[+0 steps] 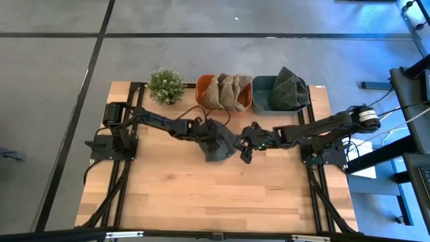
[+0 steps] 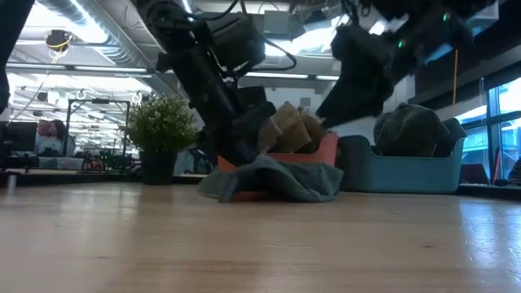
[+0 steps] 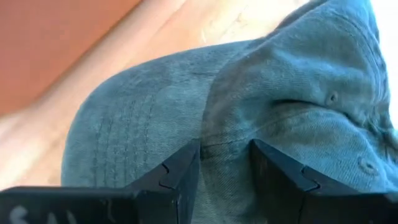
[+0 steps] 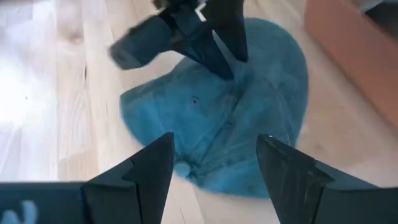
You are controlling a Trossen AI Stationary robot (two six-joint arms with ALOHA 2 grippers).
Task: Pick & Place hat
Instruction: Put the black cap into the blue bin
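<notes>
The robot's right gripper will take hold of the dark grey-green cap by its top button next, to carry the cap to the blue bin.
A dark grey-green cap (image 1: 220, 146) lies on the wooden table in front of the orange bin, and also shows in the low view (image 2: 277, 181). My left gripper (image 1: 205, 133) comes down onto its far-left part and is shut on it; its wrist view fills with the cap (image 3: 155, 99). My right gripper (image 1: 245, 149) hovers open just right of and above the cap, touching nothing. The right wrist view looks down on the cap (image 4: 236, 124) between its spread fingers (image 4: 152, 168), with my left gripper (image 4: 199, 37) beyond. My left gripper (image 3: 225, 162) pinches a ridge of the cap's cloth where the stitched brim meets the crown (image 3: 224, 140). The fingers (image 3: 183, 171) come from above, slanting down from the table's left. The cap lies slumped on the table under them.
At the far edge stand a small potted plant (image 1: 165, 85), an orange bin (image 1: 203, 84) holding tan hats (image 1: 228, 92), and a blue bin (image 1: 262, 87) holding dark green hats (image 1: 289, 89). Bare wood (image 1: 215, 195) stretches toward the near edge.
</notes>
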